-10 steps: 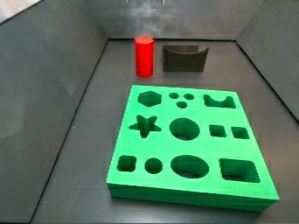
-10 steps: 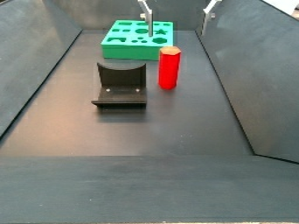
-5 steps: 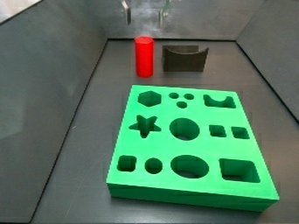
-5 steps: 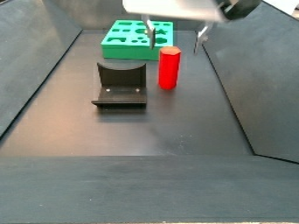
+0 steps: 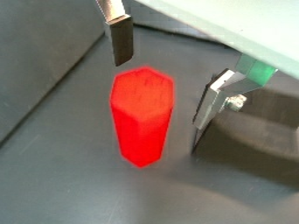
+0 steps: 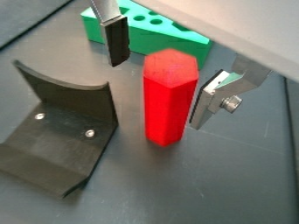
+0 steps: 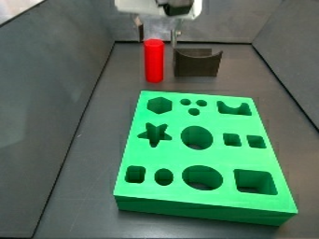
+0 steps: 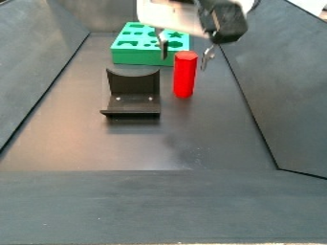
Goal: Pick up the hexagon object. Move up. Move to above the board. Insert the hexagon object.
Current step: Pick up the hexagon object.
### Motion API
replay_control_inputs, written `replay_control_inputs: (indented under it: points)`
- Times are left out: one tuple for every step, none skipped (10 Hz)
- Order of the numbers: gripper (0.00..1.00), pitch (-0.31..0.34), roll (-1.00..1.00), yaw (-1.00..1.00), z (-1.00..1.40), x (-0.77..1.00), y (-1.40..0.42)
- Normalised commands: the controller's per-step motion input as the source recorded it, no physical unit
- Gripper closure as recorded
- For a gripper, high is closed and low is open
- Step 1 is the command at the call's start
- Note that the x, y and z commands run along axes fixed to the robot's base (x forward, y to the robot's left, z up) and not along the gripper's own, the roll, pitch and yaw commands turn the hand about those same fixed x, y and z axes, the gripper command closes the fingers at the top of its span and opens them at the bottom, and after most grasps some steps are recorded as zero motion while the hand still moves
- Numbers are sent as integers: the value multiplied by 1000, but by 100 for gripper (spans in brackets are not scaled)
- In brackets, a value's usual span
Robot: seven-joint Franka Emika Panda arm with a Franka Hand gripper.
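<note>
My gripper grabs the hexagon object by its upper end (image 7: 153,45) (image 5: 142,83) next, to fit the object into the board's hexagon hole.
The hexagon object is a glossy red upright post in both side views (image 7: 153,61) (image 8: 185,77), standing on the dark floor beside the fixture (image 7: 197,62). My gripper (image 7: 161,39) is open and has its fingers on either side of the post's top, with a gap on each side. Both wrist views show the post (image 5: 142,118) (image 6: 167,105) between the two fingers (image 5: 121,42) (image 6: 218,94), untouched. The green board (image 7: 206,154) with its shaped cut-outs lies flat a short way from the post; it also shows in a wrist view (image 6: 158,33).
The dark L-shaped fixture (image 8: 132,93) (image 6: 59,127) stands close beside the post. Sloped grey walls (image 7: 75,75) enclose the dark floor on all sides.
The gripper has come down from the top of the side views and now straddles the top of the red post. The post, board and fixture have not moved.
</note>
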Motion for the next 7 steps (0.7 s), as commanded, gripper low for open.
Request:
replay_control_inputs:
  points:
    - [0,-13,0,-197,-17,-29,0]
    - [0,-136,154,-251,-694,-180,-291]
    - [0,-77,51,-194,-180,-177,-80]
    - [0,-126,37,-180,-309,-249,-146]
    - [0,0,0,0,0,0,0]
    - [100,0,0,0,0,0,0]
    - [100,0,0,0,0,0,0]
